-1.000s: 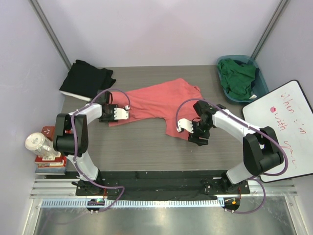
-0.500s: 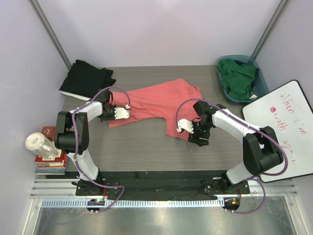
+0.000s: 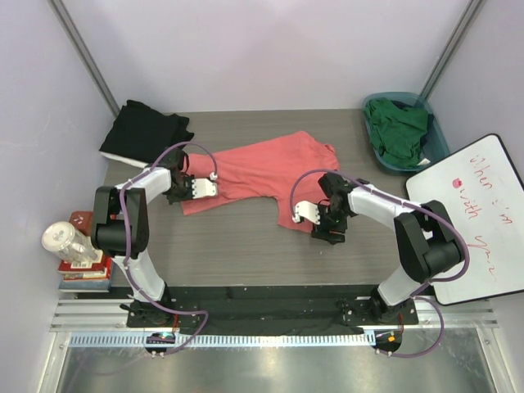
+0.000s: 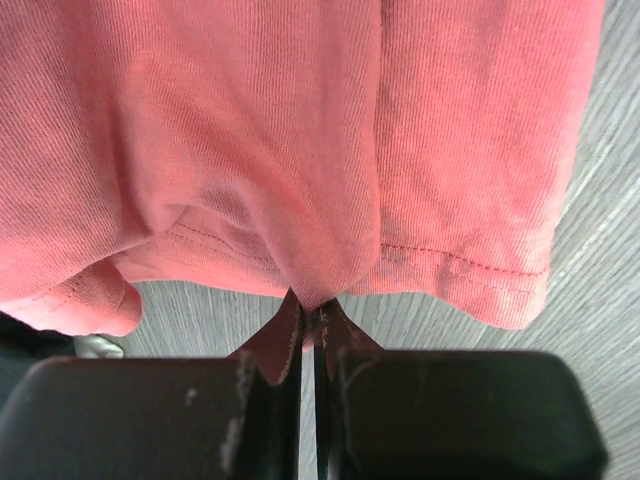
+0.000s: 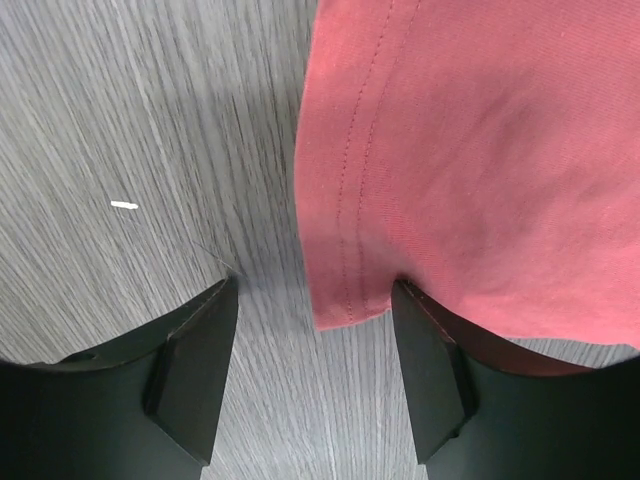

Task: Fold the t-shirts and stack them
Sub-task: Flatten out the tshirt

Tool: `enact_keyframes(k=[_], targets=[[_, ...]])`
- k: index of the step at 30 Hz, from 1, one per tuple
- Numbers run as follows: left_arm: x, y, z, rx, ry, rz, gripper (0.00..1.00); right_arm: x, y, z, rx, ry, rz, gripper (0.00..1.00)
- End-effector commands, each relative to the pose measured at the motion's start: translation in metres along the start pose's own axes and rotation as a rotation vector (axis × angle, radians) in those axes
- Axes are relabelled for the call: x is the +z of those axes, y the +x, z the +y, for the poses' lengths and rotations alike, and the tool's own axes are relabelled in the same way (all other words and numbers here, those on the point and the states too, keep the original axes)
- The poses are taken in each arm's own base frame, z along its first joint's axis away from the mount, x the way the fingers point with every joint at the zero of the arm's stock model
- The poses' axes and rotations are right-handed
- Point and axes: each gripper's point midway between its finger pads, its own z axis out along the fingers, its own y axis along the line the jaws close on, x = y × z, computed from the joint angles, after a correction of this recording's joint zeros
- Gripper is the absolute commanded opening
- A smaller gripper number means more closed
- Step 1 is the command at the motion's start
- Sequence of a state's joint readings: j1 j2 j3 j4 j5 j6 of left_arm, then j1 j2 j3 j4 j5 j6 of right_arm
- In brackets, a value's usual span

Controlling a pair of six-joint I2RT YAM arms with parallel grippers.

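Observation:
I should close my right gripper on the shirt's stitched corner now. The corner is between my right gripper's open fingers, so they would hold it.
A coral-pink t-shirt (image 3: 266, 170) lies spread and rumpled on the grey table. My left gripper (image 3: 183, 187) is at its left edge and is shut on a pinch of the hem (image 4: 313, 288), with cloth bunching up from between the jaws (image 4: 313, 315). My right gripper (image 3: 327, 226) stands open at the shirt's near right corner. That stitched corner (image 5: 345, 300) lies between the two fingers, and the right finger (image 5: 430, 370) touches the cloth. A black t-shirt (image 3: 146, 133) lies folded at the back left. A dark green t-shirt (image 3: 399, 129) fills the teal basket (image 3: 440, 139).
A whiteboard (image 3: 479, 221) with red writing leans off the table's right side. A jar (image 3: 67, 243) stands on stacked books (image 3: 83, 274) beyond the left edge. Bare table (image 3: 237, 246) runs along the front between the arms.
The left gripper has shut on the coral-pink shirt's left hem. The right gripper has shifted slightly left over the shirt's near corner and stays open.

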State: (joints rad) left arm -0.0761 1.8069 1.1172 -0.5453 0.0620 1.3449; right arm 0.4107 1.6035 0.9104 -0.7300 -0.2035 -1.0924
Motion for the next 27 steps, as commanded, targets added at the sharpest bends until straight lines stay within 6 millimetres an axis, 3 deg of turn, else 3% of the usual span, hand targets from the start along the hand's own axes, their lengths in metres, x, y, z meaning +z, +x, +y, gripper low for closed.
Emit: enact_keyframes(k=[1,3,8,12,16,18,19,20,23,24,27], targets=[[-0.021,-0.007,0.014,-0.002,-0.045,-0.038,0.0,0.019,-0.003,-0.019,-0.019,0.07,-0.006,0.63],[-0.022,-0.007,0.016,-0.003,-0.051,-0.036,0.0,0.021,-0.002,-0.02,-0.024,0.071,0.0,0.55],[-0.02,-0.008,0.015,-0.003,-0.049,-0.042,0.0,0.024,0.0,-0.021,-0.025,0.081,0.016,0.02],[-0.02,-0.008,0.015,-0.008,-0.052,-0.043,0.0,0.021,0.002,-0.027,-0.022,0.115,0.032,0.01],[-0.028,-0.01,0.024,-0.016,-0.089,-0.047,0.0,0.004,-0.001,-0.049,-0.025,0.213,0.053,0.01],[-0.038,-0.012,0.041,-0.025,-0.154,-0.05,0.0,-0.013,-0.008,-0.067,-0.027,0.291,0.044,0.01],[-0.048,-0.015,0.051,-0.049,-0.197,-0.06,0.0,-0.027,-0.019,-0.084,-0.039,0.358,0.021,0.01],[-0.056,-0.017,0.06,-0.058,-0.226,-0.069,0.0,-0.044,-0.017,-0.1,-0.04,0.44,0.052,0.01],[-0.1,-0.028,0.105,-0.075,-0.377,-0.106,0.0,-0.098,-0.034,-0.154,-0.066,0.673,0.048,0.01],[-0.124,-0.034,0.129,-0.075,-0.465,-0.125,0.0,-0.119,-0.04,-0.176,-0.064,0.776,0.032,0.01],[-0.183,-0.048,0.172,-0.06,-0.645,-0.174,0.0,-0.192,-0.049,-0.233,-0.055,1.049,0.033,0.01]])
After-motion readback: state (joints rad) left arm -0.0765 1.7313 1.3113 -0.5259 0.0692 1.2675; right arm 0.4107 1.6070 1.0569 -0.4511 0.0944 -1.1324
